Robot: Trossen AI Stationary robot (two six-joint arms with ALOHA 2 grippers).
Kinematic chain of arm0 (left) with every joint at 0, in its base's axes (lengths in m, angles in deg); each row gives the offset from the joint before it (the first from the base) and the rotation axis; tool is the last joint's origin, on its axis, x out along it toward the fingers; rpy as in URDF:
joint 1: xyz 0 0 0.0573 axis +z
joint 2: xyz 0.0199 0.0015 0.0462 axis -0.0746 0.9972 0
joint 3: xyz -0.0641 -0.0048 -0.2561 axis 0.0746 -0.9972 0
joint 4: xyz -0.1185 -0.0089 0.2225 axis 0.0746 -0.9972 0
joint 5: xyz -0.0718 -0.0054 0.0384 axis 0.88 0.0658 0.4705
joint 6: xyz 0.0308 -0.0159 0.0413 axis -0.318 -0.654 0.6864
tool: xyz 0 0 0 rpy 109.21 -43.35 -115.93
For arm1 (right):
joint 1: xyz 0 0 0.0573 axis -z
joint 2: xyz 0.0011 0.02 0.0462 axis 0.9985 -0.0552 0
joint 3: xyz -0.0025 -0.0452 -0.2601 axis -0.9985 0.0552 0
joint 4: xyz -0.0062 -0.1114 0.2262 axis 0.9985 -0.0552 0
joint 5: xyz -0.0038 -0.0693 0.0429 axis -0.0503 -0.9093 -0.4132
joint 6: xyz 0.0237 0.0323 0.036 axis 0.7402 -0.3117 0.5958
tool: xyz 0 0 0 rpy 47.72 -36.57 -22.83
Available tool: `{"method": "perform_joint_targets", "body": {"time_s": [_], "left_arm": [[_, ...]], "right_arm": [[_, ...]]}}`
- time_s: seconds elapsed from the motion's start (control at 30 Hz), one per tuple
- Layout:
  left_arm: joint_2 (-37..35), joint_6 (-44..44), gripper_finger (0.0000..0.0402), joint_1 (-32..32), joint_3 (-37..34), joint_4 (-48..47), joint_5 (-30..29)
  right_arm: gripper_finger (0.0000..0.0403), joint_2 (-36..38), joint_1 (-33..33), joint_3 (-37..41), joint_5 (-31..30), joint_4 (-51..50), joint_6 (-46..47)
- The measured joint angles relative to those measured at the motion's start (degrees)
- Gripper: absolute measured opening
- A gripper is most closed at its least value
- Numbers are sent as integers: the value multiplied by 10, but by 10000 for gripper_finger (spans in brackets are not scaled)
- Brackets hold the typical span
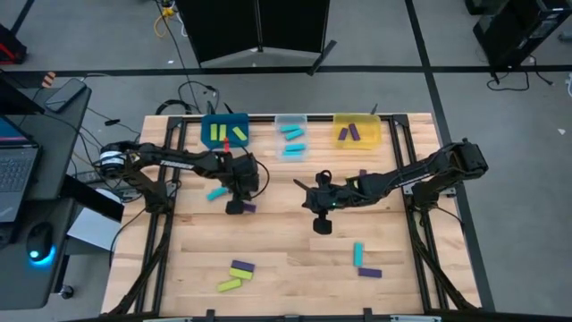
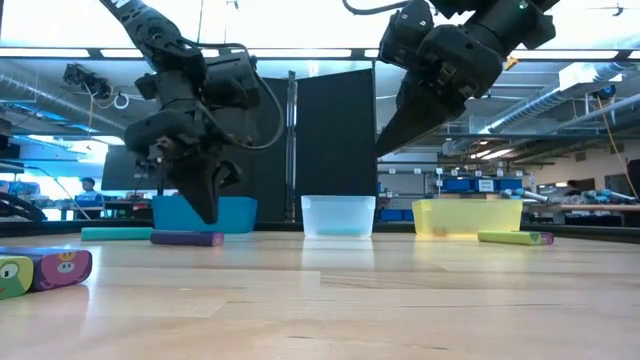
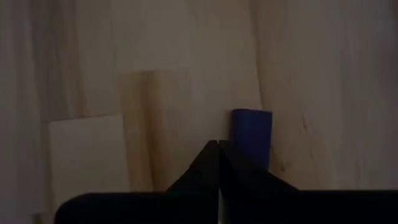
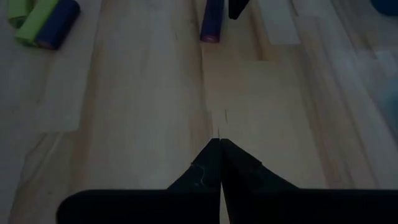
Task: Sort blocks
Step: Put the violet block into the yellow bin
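I will next open my left gripper's fingers over the purple block, as they are shut beside the purple block (image 3: 252,135). Then I will close them lower around the block's sides.
My left gripper (image 1: 236,207) is shut, with nothing between its fingers, and points steeply down at the table's left middle. A purple block (image 3: 252,129) lies flat right beside its tips (image 2: 187,238). A cyan block (image 1: 215,193) lies just left of it. My right gripper (image 1: 322,224) hangs shut and empty above bare wood near the table's middle (image 2: 382,150). More blocks lie at the near left (image 1: 238,272) and the near right (image 1: 362,259). Others lie in the blue bin (image 1: 224,131), the clear bin (image 1: 290,136) and the yellow bin (image 1: 357,131). My left gripper's shut fingers (image 3: 239,165) come down from above right beside the purple block's near end (image 3: 251,149), which lies flat on the table. One finger hides that end. Whether the finger's outer side touches the block, I cannot tell.
The three bins stand in a row along the far edge. A purple block (image 1: 363,174) lies on the table near the right arm. Bare wood spreads across the table's middle and near middle. A laptop and a mouse sit on a desk to the left.
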Motion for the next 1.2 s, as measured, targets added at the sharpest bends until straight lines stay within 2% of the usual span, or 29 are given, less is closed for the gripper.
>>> {"method": "perform_joint_targets", "body": {"time_s": [0.2,0.33,0.43,0.63,0.77,1.2], "left_arm": [[-4,-38,17,-4,0,-1,-5],[-17,-36,40,-25,0,-12,-6],[-29,-36,72,-49,0,-39,-17],[-24,-20,152,-89,0,-94,-108],[-20,-20,189,-86,0,-94,-110],[28,-6,197,-83,2,-80,-101]], "right_arm": [[19,0,-4,0,0,3,17],[19,0,-4,0,1,14,30],[20,0,-5,0,1,14,31],[22,0,-5,0,2,19,27],[21,0,-5,0,2,20,26],[21,0,-8,0,2,24,25]]}}
